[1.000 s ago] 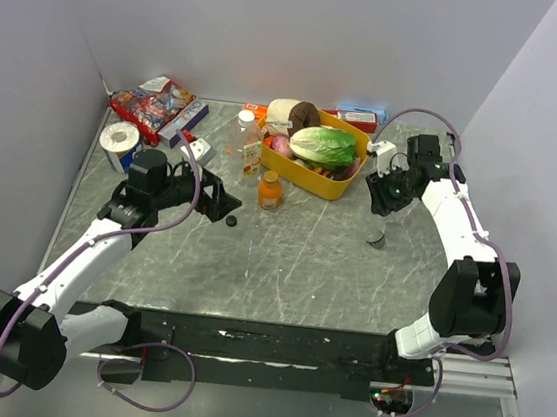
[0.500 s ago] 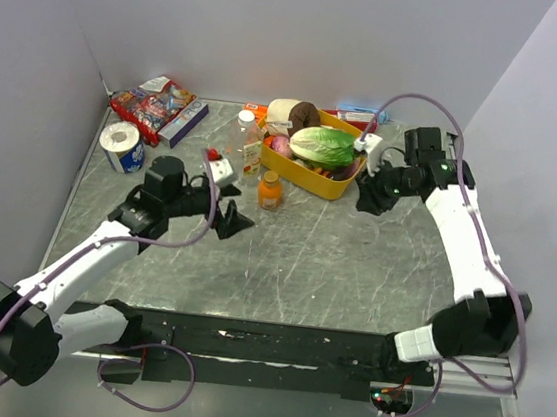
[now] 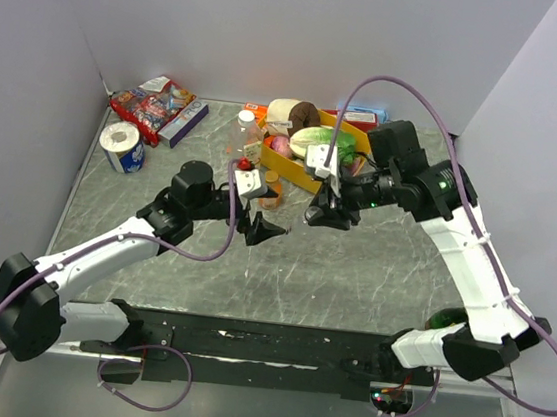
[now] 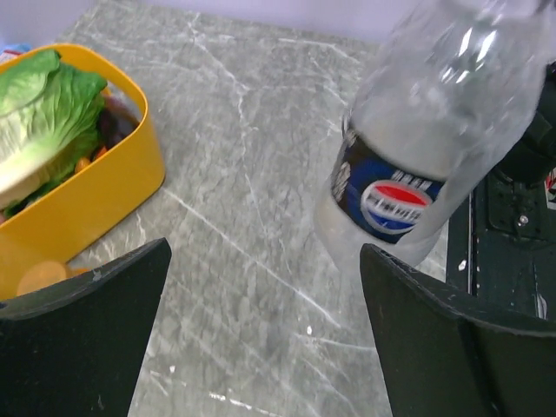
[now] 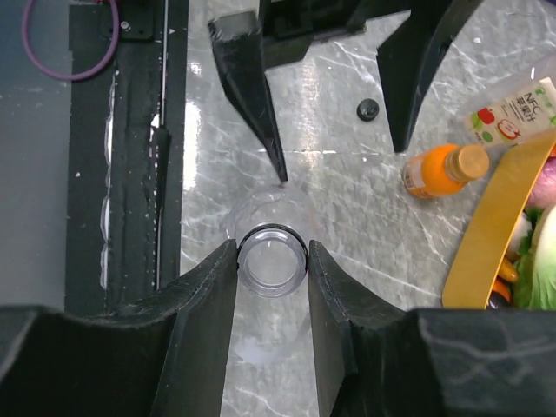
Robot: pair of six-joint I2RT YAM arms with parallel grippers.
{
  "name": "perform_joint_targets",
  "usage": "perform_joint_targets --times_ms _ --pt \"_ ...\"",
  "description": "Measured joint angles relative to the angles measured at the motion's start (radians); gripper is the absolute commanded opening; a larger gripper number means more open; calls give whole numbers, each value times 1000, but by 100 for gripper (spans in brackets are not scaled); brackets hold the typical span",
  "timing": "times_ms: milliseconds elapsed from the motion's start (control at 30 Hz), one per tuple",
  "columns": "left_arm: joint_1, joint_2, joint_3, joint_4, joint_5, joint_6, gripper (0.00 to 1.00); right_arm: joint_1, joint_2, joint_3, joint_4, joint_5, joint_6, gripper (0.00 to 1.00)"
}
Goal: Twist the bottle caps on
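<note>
The left gripper grabs the clear greyish bottle by its body near the blue label (image 4: 387, 189) next, which leaves the bottle's opening free for the cap.
My right gripper (image 5: 272, 261) is shut on the neck of the clear greyish bottle (image 5: 272, 258), just below its open, capless mouth. In the left wrist view this bottle (image 4: 417, 156) carries a blue label and leans, its base held well above the tabletop. The left gripper (image 4: 269, 347) stands open just beside it, nothing between its fingers (image 5: 252, 95). The black cap (image 5: 368, 109) lies on the table. An orange drink bottle (image 5: 443, 167) wears its orange-gold cap (image 5: 473, 159). A clear bottle with a white cap (image 3: 245, 129) stands at the back.
A yellow tray (image 3: 359, 135) holding a lettuce (image 3: 322, 143) and other food sits at the back centre. A snack bag (image 3: 150, 103) and a tape roll (image 3: 122, 142) are at the back left. The black base rail (image 5: 130, 174) runs along the near edge.
The right gripper has shut on the greyish bottle and carried it left to the table's middle. The left arm has swung right to meet it, still open.
</note>
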Motion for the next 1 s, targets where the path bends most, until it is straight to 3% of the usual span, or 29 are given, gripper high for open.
perform_joint_targets --times_ms 167,467,1000 --pt "-9 27 24 14 34 11 96 15 60 42 5 25 11 9" --pt "27 19 120 -146 109 140 96 17 74 42 54 115 20 4" --pt "45 92 105 -117 218 126 98 36 184 146 140 -79 140 4"
